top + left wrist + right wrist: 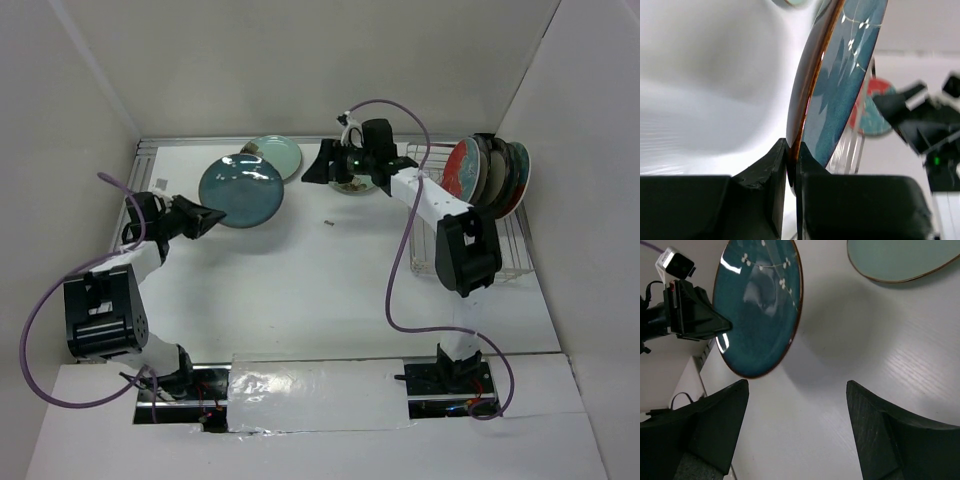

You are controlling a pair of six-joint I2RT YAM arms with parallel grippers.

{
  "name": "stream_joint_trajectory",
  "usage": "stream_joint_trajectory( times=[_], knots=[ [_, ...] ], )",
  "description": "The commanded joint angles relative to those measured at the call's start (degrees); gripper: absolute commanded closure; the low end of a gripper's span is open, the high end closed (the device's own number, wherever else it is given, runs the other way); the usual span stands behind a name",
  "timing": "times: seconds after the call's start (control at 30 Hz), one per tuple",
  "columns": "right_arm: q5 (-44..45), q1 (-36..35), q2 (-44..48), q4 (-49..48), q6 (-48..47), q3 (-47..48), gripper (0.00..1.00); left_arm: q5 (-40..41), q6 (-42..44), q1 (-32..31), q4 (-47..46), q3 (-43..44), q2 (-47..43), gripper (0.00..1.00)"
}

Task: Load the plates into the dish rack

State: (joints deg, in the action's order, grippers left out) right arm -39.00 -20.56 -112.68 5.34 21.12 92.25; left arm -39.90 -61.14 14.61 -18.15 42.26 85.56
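I need to grab the teal plate by the teal plate's free brown rim (281,184) next, with my right gripper opposite my left gripper. Then the plate can stand in the dish rack (515,255).
A dark teal plate (241,190) with small white blossoms is lifted and tilted at the back left, and my left gripper (212,215) is shut on its near rim. Up close, the black fingers (765,180) pinch the brown rim of the teal plate (840,85). A pale mint plate (277,155) lies flat behind it. My right gripper (312,165) hovers open over bare table to the right of the teal plate (757,305), holding nothing. Several plates (495,172), a red one in front, stand in the dish rack (515,255) at the right.
Another plate (352,188) lies partly hidden under my right wrist. A small dark speck (329,223) sits mid-table. White walls close in the table at the back and both sides. The right wrist view shows the mint plate (900,260) at top right.
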Motion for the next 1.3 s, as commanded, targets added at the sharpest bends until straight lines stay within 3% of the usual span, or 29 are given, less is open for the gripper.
stream_joint_trajectory(
  times=[0.0,0.3,0.43,0.57,0.67,0.77,0.8,0.9,0.93,1.07,1.27],
  knots=[
    [-3.4,-1.1,0.3,-3.5,1.6,2.5,0.15,-12.2,1.1,-4.3,-14.6,3.6,-3.5,1.0],
    [-2.7,-2.1,0.3,-2.7,0.9,0.3,0.15,-13.4,2.0,-12.4,-20.1,6.4,-1.5,1.0],
    [-2.7,-2.1,1.3,-2.2,0.4,-2.2,0.2,-14.2,1.4,-14.2,-22.0,7.6,0.4,1.0],
    [-3.9,-2.1,1.9,-0.9,-0.3,-2.7,0.8,-14.2,2.1,-15.3,-21.2,10.2,2.0,1.0],
    [-3.9,-2.1,3.7,0.5,-1.4,-3.3,0.98,-13.7,2.1,-15.9,-20.0,10.7,3.5,0.98],
    [-2.9,-1.3,6.1,1.8,-2.8,-4.0,1.0,-11.7,6.4,-16.5,-14.2,13.8,4.6,0.78],
    [-1.6,0.2,6.8,3.4,-3.6,-4.0,1.0,-10.1,8.4,-17.1,-10.3,15.0,4.6,0.58],
    [3.8,2.3,10.5,5.6,-5.8,-3.5,1.0,-7.7,11.6,-17.7,-4.5,17.5,5.2,0.35],
    [6.1,3.7,11.8,7.1,-7.9,-2.9,1.0,-4.9,13.2,-17.7,1.8,18.5,5.2,0.23],
    [19.8,7.2,18.4,8.5,-13.5,-2.3,1.0,5.9,23.8,-19.9,20.5,25.0,7.6,0.06],
    [43.5,11.1,27.2,6.7,-21.5,-2.4,1.0,26.8,28.7,-24.6,34.5,29.3,9.4,0.03]
  ],
)
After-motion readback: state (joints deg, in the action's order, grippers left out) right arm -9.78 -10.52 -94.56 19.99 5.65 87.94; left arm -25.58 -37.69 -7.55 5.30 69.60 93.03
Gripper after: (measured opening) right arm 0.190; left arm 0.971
